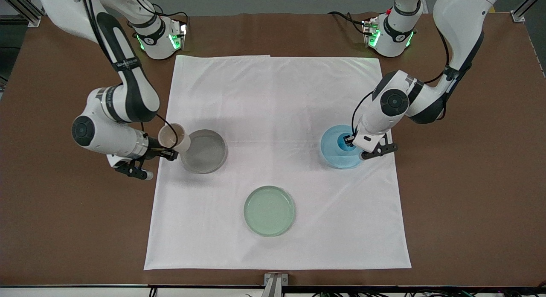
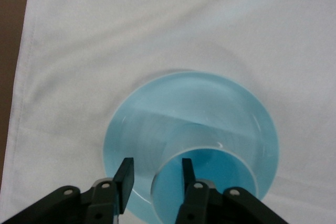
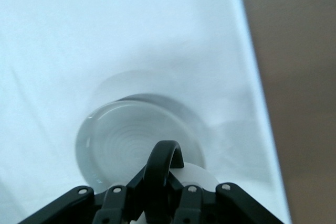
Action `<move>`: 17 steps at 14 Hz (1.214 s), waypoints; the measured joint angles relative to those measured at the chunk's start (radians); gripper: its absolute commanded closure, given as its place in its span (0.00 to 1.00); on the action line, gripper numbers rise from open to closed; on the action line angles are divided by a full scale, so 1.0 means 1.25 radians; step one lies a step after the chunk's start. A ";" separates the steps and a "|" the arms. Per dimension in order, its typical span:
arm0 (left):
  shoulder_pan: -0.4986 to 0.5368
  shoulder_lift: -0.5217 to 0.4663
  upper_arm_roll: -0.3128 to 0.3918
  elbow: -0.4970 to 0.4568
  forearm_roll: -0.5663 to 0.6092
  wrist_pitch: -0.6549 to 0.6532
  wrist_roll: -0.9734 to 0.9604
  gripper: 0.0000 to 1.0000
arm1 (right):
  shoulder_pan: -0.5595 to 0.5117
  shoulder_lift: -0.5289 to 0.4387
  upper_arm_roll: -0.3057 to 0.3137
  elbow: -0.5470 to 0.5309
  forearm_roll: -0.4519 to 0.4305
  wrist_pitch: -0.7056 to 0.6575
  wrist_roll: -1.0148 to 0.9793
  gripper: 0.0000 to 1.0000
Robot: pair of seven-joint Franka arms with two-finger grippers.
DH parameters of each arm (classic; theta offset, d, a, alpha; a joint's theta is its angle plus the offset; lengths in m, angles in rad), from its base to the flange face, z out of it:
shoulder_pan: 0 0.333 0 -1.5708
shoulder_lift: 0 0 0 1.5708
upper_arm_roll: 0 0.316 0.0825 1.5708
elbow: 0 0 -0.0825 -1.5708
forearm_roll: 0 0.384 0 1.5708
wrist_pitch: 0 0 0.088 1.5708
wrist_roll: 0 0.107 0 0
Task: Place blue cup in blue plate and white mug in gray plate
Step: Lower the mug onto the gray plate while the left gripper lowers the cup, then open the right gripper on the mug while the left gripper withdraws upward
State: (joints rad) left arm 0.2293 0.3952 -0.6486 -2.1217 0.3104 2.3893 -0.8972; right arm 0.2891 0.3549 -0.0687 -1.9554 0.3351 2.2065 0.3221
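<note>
My right gripper should lower the white mug point(image 1: 173, 137) about 7 cm and move it about 5 cm across, over the gray plate, before opening: the mug hangs beside the plate's rim in the front view.
The blue cup point(image 1: 344, 142) stands in the blue plate point(image 1: 330, 154) toward the left arm's end of the cloth. My left gripper point(image 1: 349, 141) is open, one finger inside the cup and one outside, astride its wall. In the left wrist view the cup point(image 2: 220, 174) sits in the plate point(image 2: 184, 108) with the gripper point(image 2: 156, 174) around its rim. My right gripper point(image 1: 167, 153) is shut on the black handle of the white mug point(image 1: 173, 137), held tilted over the rim of the gray plate point(image 1: 207, 154). The right wrist view shows the handle point(image 3: 164, 158), the mug body point(image 3: 205, 178) and the plate point(image 3: 126, 137).
A pale green plate point(image 1: 269, 210) lies on the white cloth point(image 1: 277, 96), nearer to the front camera than the other two plates. Brown tabletop point(image 1: 469, 181) surrounds the cloth.
</note>
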 measured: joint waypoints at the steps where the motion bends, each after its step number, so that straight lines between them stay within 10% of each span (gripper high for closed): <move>1: 0.002 -0.002 0.000 0.037 0.001 -0.042 0.000 0.00 | 0.023 0.000 0.000 -0.001 0.000 0.012 0.031 1.00; 8: 0.015 -0.043 0.000 0.401 0.002 -0.409 0.030 0.00 | 0.088 0.013 -0.001 -0.036 0.055 0.093 0.062 1.00; 17: 0.140 -0.114 -0.001 0.526 -0.020 -0.565 0.363 0.00 | 0.082 0.057 -0.012 -0.035 0.057 0.114 -0.066 1.00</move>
State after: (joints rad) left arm 0.4047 0.2530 -0.6505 -1.4636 0.2848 1.6836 -0.4433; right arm 0.3921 0.4261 -0.0842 -1.9990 0.4063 2.3490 0.2393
